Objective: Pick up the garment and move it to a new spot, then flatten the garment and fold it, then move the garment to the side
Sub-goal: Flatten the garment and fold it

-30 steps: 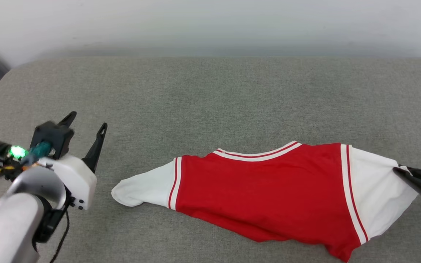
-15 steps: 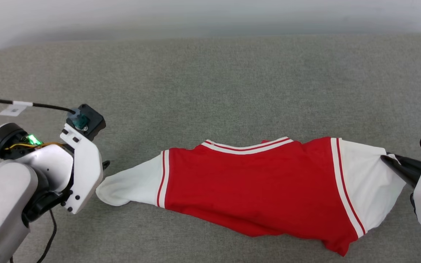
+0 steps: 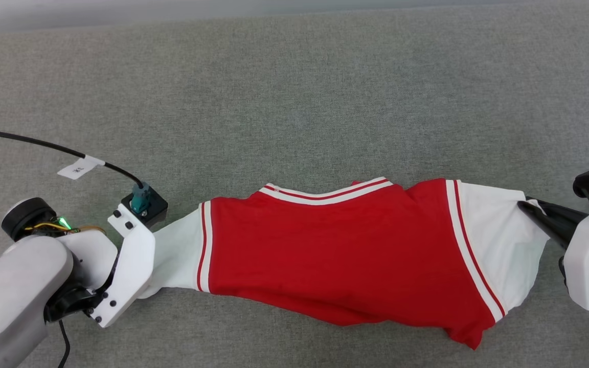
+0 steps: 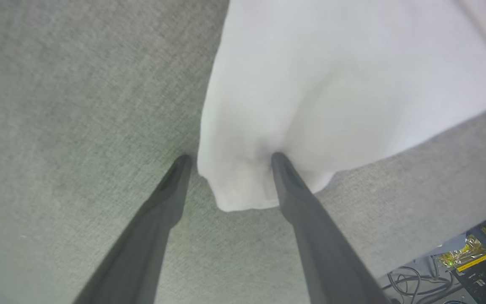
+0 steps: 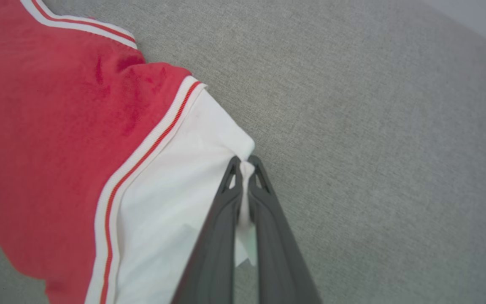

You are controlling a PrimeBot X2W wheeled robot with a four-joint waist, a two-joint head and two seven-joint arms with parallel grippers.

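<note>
The left gripper grips the garment by the loose hem corner of its white sleeve point(image 4: 242, 183) next, since the right gripper already holds the other sleeve and the garment's red body still lies folded up on the surface.
The garment point(image 3: 335, 255), a red jersey with white sleeves and striped trim, lies stretched sideways on the grey fabric surface point(image 3: 294, 102). My right gripper point(image 3: 527, 207) is shut on the end of its right sleeve point(image 3: 499, 245); the right wrist view shows white cloth pinched between the tips of that gripper point(image 5: 245, 162). In the left wrist view my left gripper point(image 4: 230, 162) is open and points down at the end of the left sleeve point(image 4: 331, 84). One finger presses on the white cloth, the other touches the surface just beside the sleeve's edge.
A black cable with a white tag point(image 3: 77, 167) runs from the left wrist across the surface at the left. Past the near edge of the surface, the left wrist view shows loose cables and electronics point(image 4: 475, 261). A pale wall borders the far side.
The head camera has tilted down. My left gripper has swung over and come down, still open, onto the end of the left sleeve. The right gripper keeps its hold on the right sleeve.
</note>
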